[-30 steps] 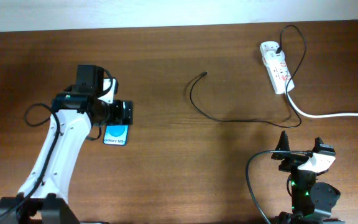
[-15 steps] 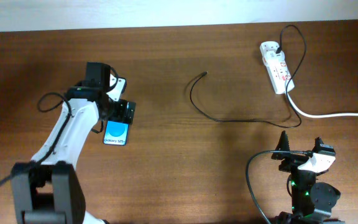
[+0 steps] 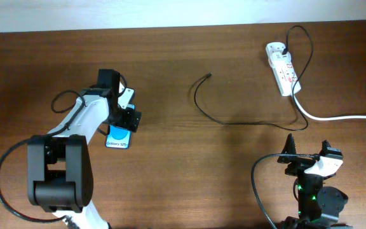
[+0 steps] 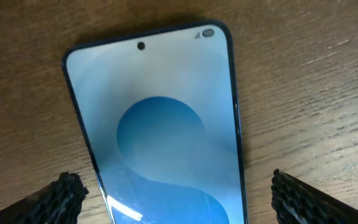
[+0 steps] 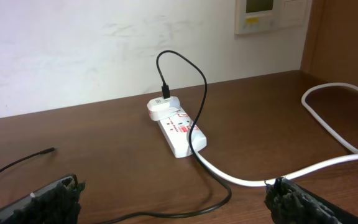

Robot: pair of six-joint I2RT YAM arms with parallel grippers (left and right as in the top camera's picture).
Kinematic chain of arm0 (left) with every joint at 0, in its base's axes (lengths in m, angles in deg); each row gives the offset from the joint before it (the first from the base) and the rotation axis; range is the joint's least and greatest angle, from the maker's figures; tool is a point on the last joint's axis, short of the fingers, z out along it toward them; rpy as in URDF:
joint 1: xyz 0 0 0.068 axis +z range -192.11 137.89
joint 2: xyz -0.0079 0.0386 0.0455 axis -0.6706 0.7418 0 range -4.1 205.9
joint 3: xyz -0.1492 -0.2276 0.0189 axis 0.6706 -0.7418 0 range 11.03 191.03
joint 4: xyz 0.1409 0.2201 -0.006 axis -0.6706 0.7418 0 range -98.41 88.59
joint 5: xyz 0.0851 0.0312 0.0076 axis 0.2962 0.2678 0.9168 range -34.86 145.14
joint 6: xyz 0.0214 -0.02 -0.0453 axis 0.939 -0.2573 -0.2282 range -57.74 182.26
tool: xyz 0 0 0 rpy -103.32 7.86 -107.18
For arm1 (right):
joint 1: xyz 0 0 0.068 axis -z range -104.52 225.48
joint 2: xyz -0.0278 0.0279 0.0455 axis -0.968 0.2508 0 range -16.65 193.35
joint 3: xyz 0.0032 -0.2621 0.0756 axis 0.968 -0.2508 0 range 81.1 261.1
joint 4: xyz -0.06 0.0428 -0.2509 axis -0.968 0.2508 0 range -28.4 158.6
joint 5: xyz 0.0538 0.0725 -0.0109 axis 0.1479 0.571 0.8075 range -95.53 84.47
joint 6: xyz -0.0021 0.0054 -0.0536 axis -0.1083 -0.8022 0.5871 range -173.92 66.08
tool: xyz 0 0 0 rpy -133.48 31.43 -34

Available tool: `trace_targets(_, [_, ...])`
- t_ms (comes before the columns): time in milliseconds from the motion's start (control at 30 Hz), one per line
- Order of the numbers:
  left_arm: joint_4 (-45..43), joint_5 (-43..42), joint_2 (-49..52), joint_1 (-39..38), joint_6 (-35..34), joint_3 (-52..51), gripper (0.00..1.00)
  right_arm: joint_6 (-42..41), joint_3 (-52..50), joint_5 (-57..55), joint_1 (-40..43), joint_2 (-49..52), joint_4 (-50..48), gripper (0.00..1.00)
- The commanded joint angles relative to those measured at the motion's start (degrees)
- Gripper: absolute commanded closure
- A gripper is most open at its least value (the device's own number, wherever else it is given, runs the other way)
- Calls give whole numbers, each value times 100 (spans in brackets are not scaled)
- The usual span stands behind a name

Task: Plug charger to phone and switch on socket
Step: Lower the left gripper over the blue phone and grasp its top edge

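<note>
My left gripper grabs the phone by its long edges toward the phone's far end [image 3: 125,106] [image 4: 165,149] next, so the phone's near end stays free for my right gripper to take.
The phone [image 3: 119,137] lies flat on the table at the left, blue screen up; it fills the left wrist view [image 4: 160,118]. My left gripper [image 3: 129,118] is open just above its far end, one finger on each side [image 4: 176,199], not touching it. The charger cable [image 3: 234,121] runs across the table, its plug tip [image 3: 209,75] free near the middle, its other end in an adapter on the socket [image 3: 283,67]. The socket also shows in the right wrist view [image 5: 179,130]. My right gripper [image 3: 310,159] is open and empty at the front right [image 5: 173,202].
The socket's thick white cord [image 3: 342,116] loops off the right edge; it also shows in the right wrist view [image 5: 328,155]. A light wall [image 5: 104,50] rises behind the table's far edge.
My left arm has moved down, bringing its gripper just over the phone's far end. The phone, the cable and the right arm have not moved.
</note>
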Motion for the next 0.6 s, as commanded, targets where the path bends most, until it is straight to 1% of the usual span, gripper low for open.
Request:
trace_targets(0, [-79,76,271,-11,109,81,1,7,-31,-26,-2,-39,33,2])
trace_targets(200, [96,79,597,-4,111,76,1,7,-31,-24,-2,-39,33,2])
trace_targets(433, [741,76,612,-4,96,76,1,4,-31,-24,0,-39,33,2])
trace_targets(500, [726,74,612,17,-234,76,1,4,-31,-26,0,-39,33,2])
trace_targets(567, [710,79,612,63,-393,76,1,4,-31,-24,0,-39,33,2])
